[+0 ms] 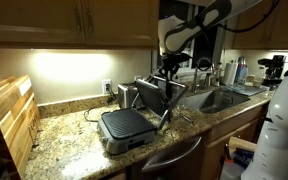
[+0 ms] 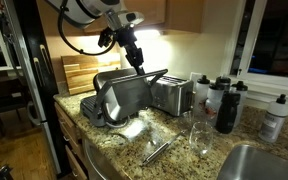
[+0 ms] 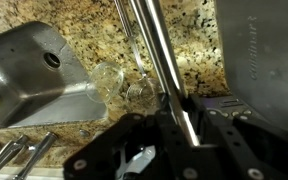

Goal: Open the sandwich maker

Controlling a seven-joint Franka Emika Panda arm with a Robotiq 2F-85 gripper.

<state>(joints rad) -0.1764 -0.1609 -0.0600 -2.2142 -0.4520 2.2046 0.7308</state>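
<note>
The lid stands tilted up, nearly upright over its flat base, and would remain open, so it is time to release the handle of the silver lid [image 1: 155, 96] now.
The sandwich maker stands open on the granite counter in both exterior views. Its base with the dark ribbed plate [image 1: 125, 124] lies flat, and its silver lid [image 1: 155, 96] [image 2: 126, 96] is tilted up, nearly upright. My gripper [image 1: 167, 67] [image 2: 137, 60] is at the lid's top edge, shut on the lid's shiny bar handle [image 3: 160, 55]. In the wrist view the handle runs between my two dark fingers [image 3: 184, 112], with the lid's silver back [image 3: 256, 50] to the right.
A steel toaster [image 2: 171, 94] stands beside the sandwich maker. Bottles [image 2: 224, 105] and drinking glasses [image 2: 197, 133] stand near the sink [image 1: 222, 98]. Wooden boards [image 1: 8, 118] lean at the counter's end. Utensils [image 2: 156, 152] lie on the counter.
</note>
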